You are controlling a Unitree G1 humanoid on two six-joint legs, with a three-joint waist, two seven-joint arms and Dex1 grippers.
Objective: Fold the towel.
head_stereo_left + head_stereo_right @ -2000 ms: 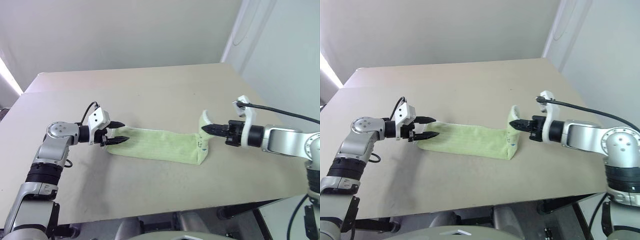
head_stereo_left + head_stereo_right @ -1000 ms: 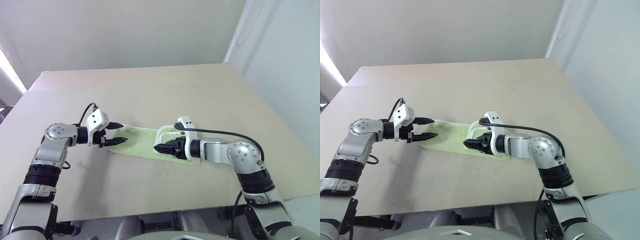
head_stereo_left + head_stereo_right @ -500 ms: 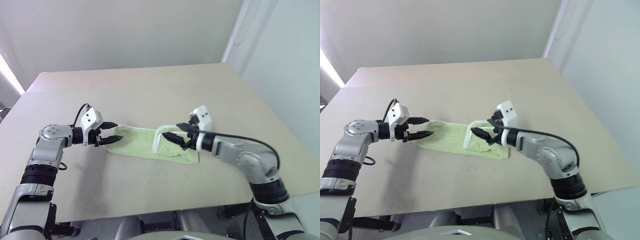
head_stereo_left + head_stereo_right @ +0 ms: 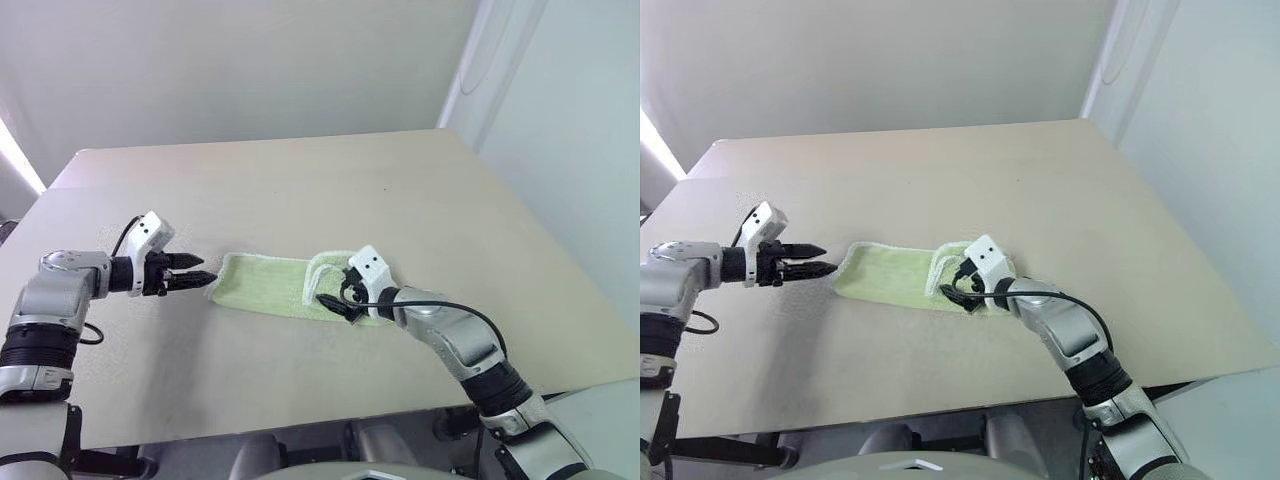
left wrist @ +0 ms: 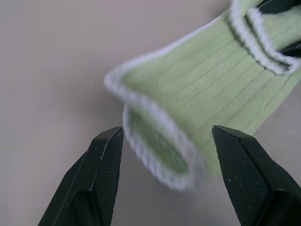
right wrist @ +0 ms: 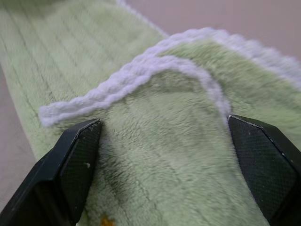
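My left gripper pinches the towel by its white-trimmed edge (image 4: 213, 288) next, because that edge curls up while the rest lies flat.
The light green towel (image 4: 262, 284) with white trim lies flat on the table. Its right end is folded back over itself, and the trimmed edge of that flap (image 6: 141, 75) curls up a little. My right gripper (image 4: 336, 299) is low over the flap, open, with its fingers (image 6: 75, 165) spread wide on either side of the folded cloth and nothing pinched between them. My left gripper (image 4: 207, 269) is open just off the towel's left end (image 5: 155, 136), which curls up in front of its fingertips without touching them.
The towel lies on a bare beige table (image 4: 300, 190), whose front edge (image 4: 300, 425) is close below the arms. A pale wall (image 4: 560, 130) stands beyond the table's right side.
The right gripper has let go of the folded-over end, rolled, and sunk onto the flap. The left gripper has drawn back to the left, off the towel's end.
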